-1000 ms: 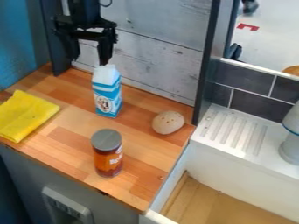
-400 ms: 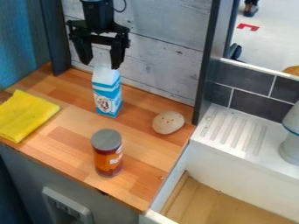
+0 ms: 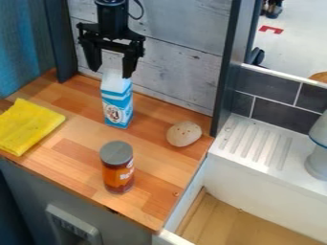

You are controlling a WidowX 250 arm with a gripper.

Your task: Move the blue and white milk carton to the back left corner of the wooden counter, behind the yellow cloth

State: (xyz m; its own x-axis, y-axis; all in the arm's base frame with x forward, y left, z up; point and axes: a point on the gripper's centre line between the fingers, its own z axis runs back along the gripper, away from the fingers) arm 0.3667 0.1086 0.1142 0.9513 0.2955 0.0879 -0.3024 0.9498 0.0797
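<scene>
My gripper will grab the carton's white top next, to move the milk carton [image 3: 117, 103] beside the yellow cloth.
The gripper [image 3: 111, 74] hangs open over the blue and white milk carton [image 3: 117, 103], its two fingers apart on either side of the carton's white top. The carton stands upright on the wooden counter [image 3: 80, 139], near the back wall. Right of the carton lies a pale, round, speckled item [image 3: 184, 134]. Toward the front of the counter, an orange jar with a grey lid [image 3: 117, 167] stands upright. A folded yellow cloth [image 3: 28, 125] lies at the counter's left side.
A grey wooden wall [image 3: 172, 57] rises right behind the carton, with a dark upright post [image 3: 225, 67] at its right end. On the right are a white sink with a ridged ledge [image 3: 256, 146] and a white and blue object [image 3: 319, 153] standing on it.
The gripper has moved right and slightly down, from the carton's upper left to a place with the carton's top between its fingers. The carton and other items have stayed put.
</scene>
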